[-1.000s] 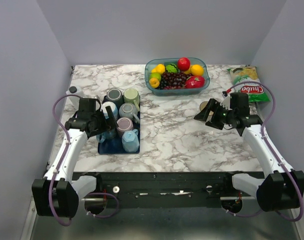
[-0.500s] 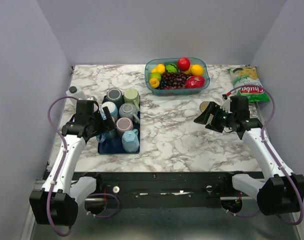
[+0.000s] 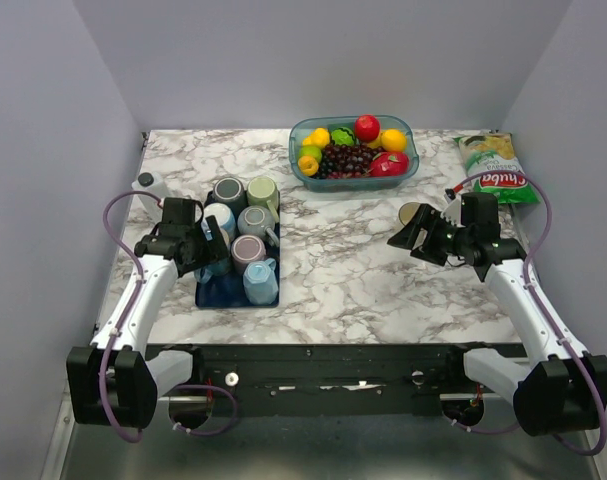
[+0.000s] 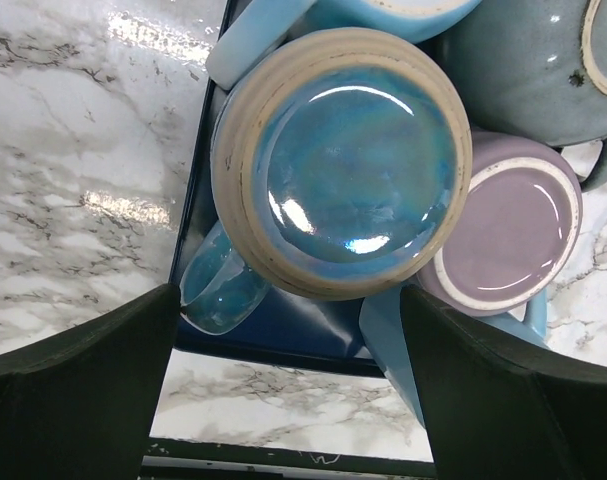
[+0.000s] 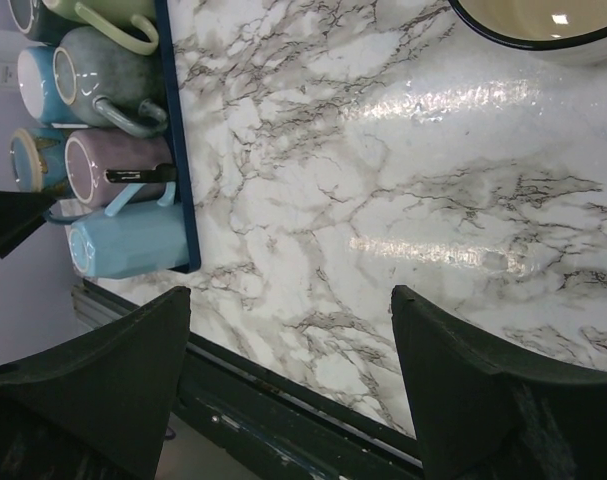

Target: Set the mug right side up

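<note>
The blue mug needs to go to my right gripper to be set upright. My left gripper will next grab the blue mug's handle near its base (image 3: 203, 274) (image 4: 224, 283) to hand it over.
A blue glazed mug (image 4: 343, 160) stands upside down on a dark blue tray (image 4: 283, 325), its tan-rimmed base facing up and its handle (image 4: 218, 290) at the lower left. My left gripper (image 4: 288, 400) is open just above it, with one finger on each side and nothing held. In the top view the left gripper (image 3: 209, 250) hovers over the tray's (image 3: 213, 295) left column and hides most of this mug. My right gripper (image 3: 415, 236) is open and empty over bare marble, far from the tray (image 5: 178, 170).
Several other mugs crowd the tray: purple (image 3: 248, 250), grey-blue (image 3: 255, 220), green (image 3: 263, 190), dark grey (image 3: 228, 192), and light blue, all standing upside down. A fruit bowl (image 3: 353, 148) and a chip bag (image 3: 495, 170) sit at the back.
My left arm has shifted slightly over the tray's left side, its gripper still open. The right arm has barely moved.
</note>
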Controlling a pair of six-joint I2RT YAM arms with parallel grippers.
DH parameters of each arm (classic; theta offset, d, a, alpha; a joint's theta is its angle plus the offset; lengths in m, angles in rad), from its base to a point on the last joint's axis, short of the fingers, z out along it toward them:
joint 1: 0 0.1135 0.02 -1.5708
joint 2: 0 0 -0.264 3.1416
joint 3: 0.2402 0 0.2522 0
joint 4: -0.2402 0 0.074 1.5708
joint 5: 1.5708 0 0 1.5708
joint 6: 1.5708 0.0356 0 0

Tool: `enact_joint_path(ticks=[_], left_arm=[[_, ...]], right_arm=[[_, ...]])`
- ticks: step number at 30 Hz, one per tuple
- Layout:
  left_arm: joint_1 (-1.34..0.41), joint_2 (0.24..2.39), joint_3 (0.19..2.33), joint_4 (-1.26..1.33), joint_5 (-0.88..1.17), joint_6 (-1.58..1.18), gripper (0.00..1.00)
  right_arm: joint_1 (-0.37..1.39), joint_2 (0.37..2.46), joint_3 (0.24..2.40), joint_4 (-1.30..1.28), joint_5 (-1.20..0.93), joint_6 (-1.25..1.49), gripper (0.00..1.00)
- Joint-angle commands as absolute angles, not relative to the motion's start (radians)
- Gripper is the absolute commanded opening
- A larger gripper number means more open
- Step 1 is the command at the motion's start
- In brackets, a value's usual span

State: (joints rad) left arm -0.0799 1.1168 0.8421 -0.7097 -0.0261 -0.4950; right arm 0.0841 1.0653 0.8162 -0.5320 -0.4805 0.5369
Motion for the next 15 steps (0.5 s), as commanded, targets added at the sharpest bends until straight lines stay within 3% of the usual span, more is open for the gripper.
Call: enact_joint_path(ticks=[1, 15], left_arm=[[-0.083, 1.101, 0.804, -0.66, 0.024, -0.497, 0.99], [-0.147, 1.098, 0.799, -0.681, -0.061, -0.552, 0.58]], right_arm=[[0.087, 1.049, 0.816, -0.518, -0.491, 0.548, 0.87], [0.087, 1.057, 0.796, -0.518, -0.499, 0.555, 0.86]])
